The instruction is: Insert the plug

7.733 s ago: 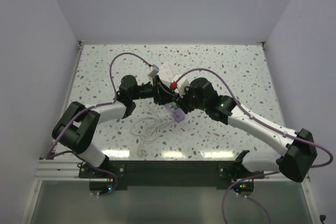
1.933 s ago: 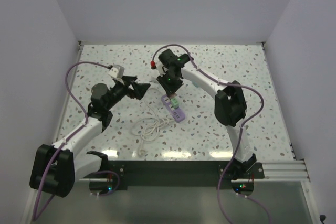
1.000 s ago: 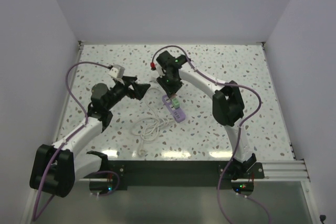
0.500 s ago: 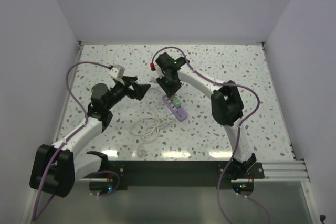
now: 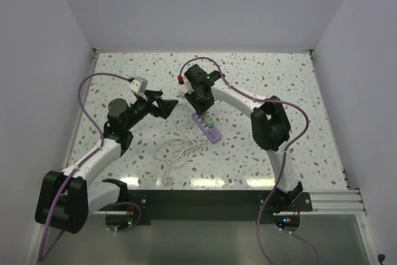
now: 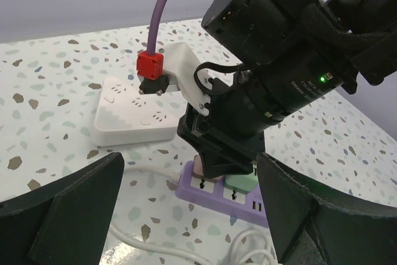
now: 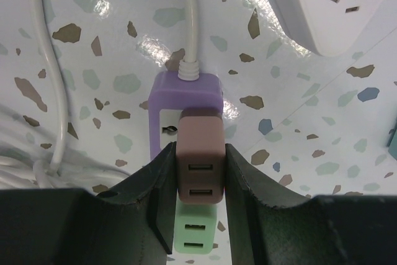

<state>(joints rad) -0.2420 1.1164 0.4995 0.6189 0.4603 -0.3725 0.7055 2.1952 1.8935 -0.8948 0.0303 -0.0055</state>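
My right gripper is ready to open now, as the brownish-pink plug [image 7: 200, 166] would settle. The plug stands upright against the purple power strip's end socket, in line with the green plug.
My right gripper [image 7: 200, 152] is shut on a brownish-pink plug [image 7: 200, 166], one finger on each side. The plug stands upright on the purple power strip [image 7: 186, 94], at the socket nearest the strip's cable end. In the left wrist view the pink plug [image 6: 198, 167] meets the top of the strip [image 6: 217, 195] under the right gripper [image 6: 229, 147]. A green plug [image 7: 195, 235] sits in the neighbouring socket. In the top view the right gripper [image 5: 200, 100] hangs over the strip [image 5: 209, 131]. My left gripper [image 5: 170, 105] is open and empty to the strip's left.
A white power strip [image 6: 133, 116] lies just behind the purple one, and its corner [image 7: 329, 4] shows at the upper right of the right wrist view. The purple strip's white cable [image 5: 177, 150] lies coiled towards the near edge. The right arm's purple cable arches above.
The right gripper with the pink plug has come down over the purple strip's end. The left arm has moved away to the left and opened.
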